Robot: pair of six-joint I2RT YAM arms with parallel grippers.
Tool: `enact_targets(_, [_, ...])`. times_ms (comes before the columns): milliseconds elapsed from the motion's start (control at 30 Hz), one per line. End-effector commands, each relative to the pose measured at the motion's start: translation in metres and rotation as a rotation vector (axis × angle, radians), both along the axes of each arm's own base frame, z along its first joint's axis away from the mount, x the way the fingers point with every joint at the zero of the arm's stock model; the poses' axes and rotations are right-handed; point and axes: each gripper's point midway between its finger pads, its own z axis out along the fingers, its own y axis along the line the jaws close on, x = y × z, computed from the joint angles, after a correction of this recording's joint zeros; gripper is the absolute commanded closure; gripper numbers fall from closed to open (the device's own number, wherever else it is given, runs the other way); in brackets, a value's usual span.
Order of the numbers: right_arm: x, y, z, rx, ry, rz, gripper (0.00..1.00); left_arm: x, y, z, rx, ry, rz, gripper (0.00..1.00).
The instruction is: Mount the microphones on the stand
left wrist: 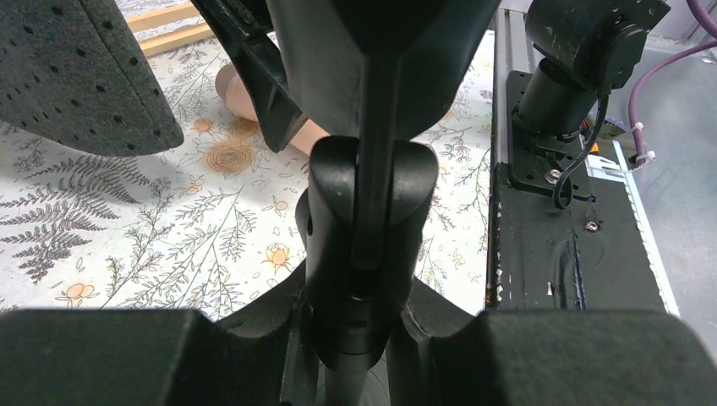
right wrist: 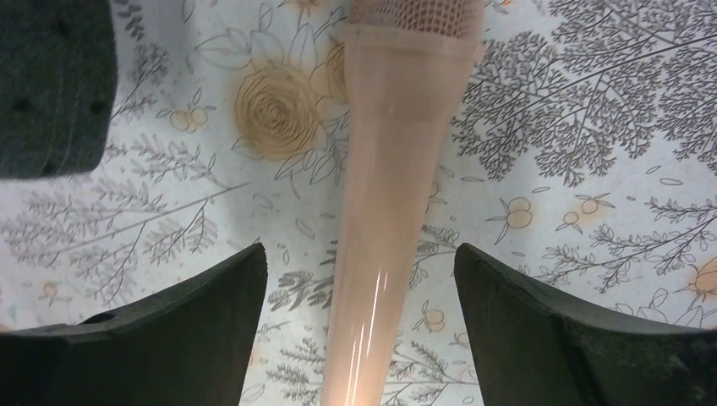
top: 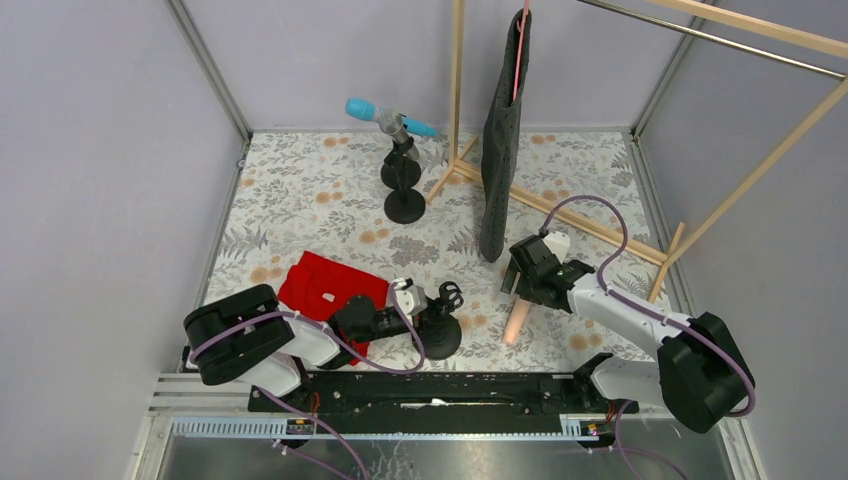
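I should move my right gripper toward the microphone's flared neck before I close it. My fingers are well short of that neck, so they would miss it if I closed now.
A cyan-blue microphone (top: 372,112) sits in the clip of a black stand (top: 404,205) at the back. The peach-pink microphone (top: 515,322) lies flat on the floral tablecloth. My right gripper (top: 523,288) hovers over it, open; in the right wrist view its body (right wrist: 385,211) runs between the two spread fingers (right wrist: 359,288) without touching them. My left gripper (top: 418,302) is shut on the post of another black stand (top: 442,328) at the near middle. In the left wrist view that stand's clip (left wrist: 368,211) rises between the fingers (left wrist: 359,317).
A red cloth (top: 325,285) lies left of the held stand. A dark grey garment (top: 500,150) hangs from a wooden rack (top: 457,90), its hem just beyond the right gripper. A second stand base (top: 400,172) stands at the back. The rack's floor bars (top: 590,228) run to the right.
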Motion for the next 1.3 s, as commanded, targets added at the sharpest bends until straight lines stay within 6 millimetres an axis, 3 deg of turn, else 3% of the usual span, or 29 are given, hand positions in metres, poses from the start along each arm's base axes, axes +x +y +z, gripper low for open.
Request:
enact_targets(0, [0.022,-0.008,0.006,-0.014,-0.047,-0.088,0.13,-0.001,-0.005,0.047,-0.169,-0.072,-0.014,1.0])
enact_targets(533, [0.037,-0.017,-0.014,-0.018,-0.013,-0.089,0.21,-0.003,-0.01,0.036,-0.158,-0.054,-0.036,1.0])
enact_targets(933, [0.038,-0.022,-0.018,0.027,-0.014,-0.079,0.62,-0.003,-0.008,0.028,-0.137,-0.045,-0.032,1.0])
enact_targets(1033, [0.038,-0.022,-0.012,0.041,-0.042,-0.062,0.74,-0.003,-0.007,0.024,-0.129,-0.038,-0.03,0.93])
enact_targets(1167, [0.039,-0.021,0.006,0.067,-0.125,-0.034,1.0,-0.002,-0.005,0.02,-0.131,-0.021,-0.016,0.65])
enact_targets(1267, [0.037,-0.021,0.021,0.088,-0.2,-0.002,1.0,-0.002,-0.003,0.017,-0.126,-0.016,-0.006,0.51])
